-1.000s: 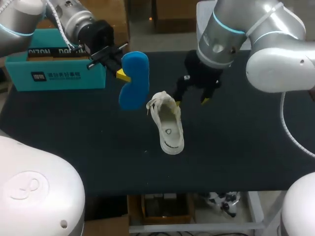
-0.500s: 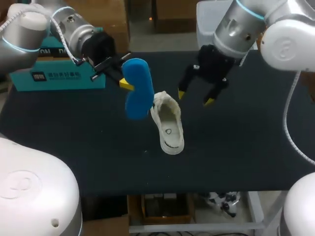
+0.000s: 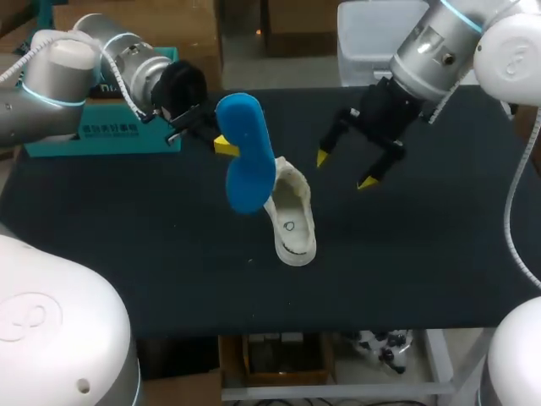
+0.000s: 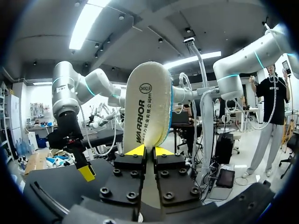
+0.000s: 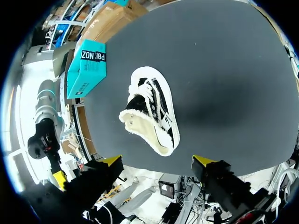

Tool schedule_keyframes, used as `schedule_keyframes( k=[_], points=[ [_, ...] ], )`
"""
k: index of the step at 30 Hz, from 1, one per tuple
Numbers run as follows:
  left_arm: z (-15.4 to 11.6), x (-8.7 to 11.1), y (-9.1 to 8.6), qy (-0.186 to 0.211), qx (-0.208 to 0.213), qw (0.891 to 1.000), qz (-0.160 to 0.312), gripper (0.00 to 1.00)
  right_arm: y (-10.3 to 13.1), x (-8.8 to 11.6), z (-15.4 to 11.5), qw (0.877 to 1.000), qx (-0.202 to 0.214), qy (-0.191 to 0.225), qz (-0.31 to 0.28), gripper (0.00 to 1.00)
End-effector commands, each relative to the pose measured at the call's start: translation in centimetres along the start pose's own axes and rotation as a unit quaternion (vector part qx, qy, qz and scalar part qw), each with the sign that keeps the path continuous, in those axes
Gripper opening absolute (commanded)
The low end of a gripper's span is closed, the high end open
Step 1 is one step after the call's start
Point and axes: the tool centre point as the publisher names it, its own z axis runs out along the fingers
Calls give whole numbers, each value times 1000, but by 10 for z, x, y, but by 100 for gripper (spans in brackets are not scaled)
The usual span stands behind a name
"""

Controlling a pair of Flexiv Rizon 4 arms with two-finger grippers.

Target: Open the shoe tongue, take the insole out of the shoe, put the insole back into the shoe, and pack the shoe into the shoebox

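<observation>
The insole needs to go back into the shoe (image 3: 290, 222), so I should next grab it with my right gripper by its long side edge (image 3: 270, 154).
A black and white shoe (image 3: 290, 222) lies on the dark table (image 3: 423, 254), its opening up. My left gripper (image 3: 221, 140) is shut on a blue insole (image 3: 246, 152), which hangs tilted in the air just left of the shoe's laced end and overlaps it. In the left wrist view the insole's pale, printed top side (image 4: 149, 105) rises from between the fingers of that gripper (image 4: 148, 150). My right gripper (image 3: 345, 169) is open and empty, above the table to the right of the shoe. From the right wrist view the shoe (image 5: 150, 117) lies ahead of that open gripper (image 5: 157, 161).
A teal shoebox (image 3: 101, 127) stands at the table's back left, behind my left arm, and shows as the shoebox (image 5: 87, 68) beyond the shoe in the right wrist view. One yellow fingertip (image 4: 87, 173) of my right gripper appears beside my left one.
My left gripper has carried the insole to the right, up against the shoe, and tilted it. My right gripper has drawn back from the shoe, up and to the right, still open.
</observation>
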Motion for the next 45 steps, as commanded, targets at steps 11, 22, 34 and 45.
schedule_keyframes(
  k=[11, 22, 34, 45],
  points=[
    [14, -2, 6, 36, -8, 998, 43, 0, -26, 36, 15, 970, 105, 111, 189, 100],
    [36, -5, 24, 24, -70, 991, 114, 0, -47, 36, 38, 947, 136, 152, 248, 100],
    [59, -3, 55, 29, -151, 976, 152, 0, -47, 27, 65, 931, 148, 213, 257, 48],
    [66, -1, 72, 17, -186, 965, 186, 0, -48, 38, 70, 921, 167, 243, 256, 38]
  ],
)
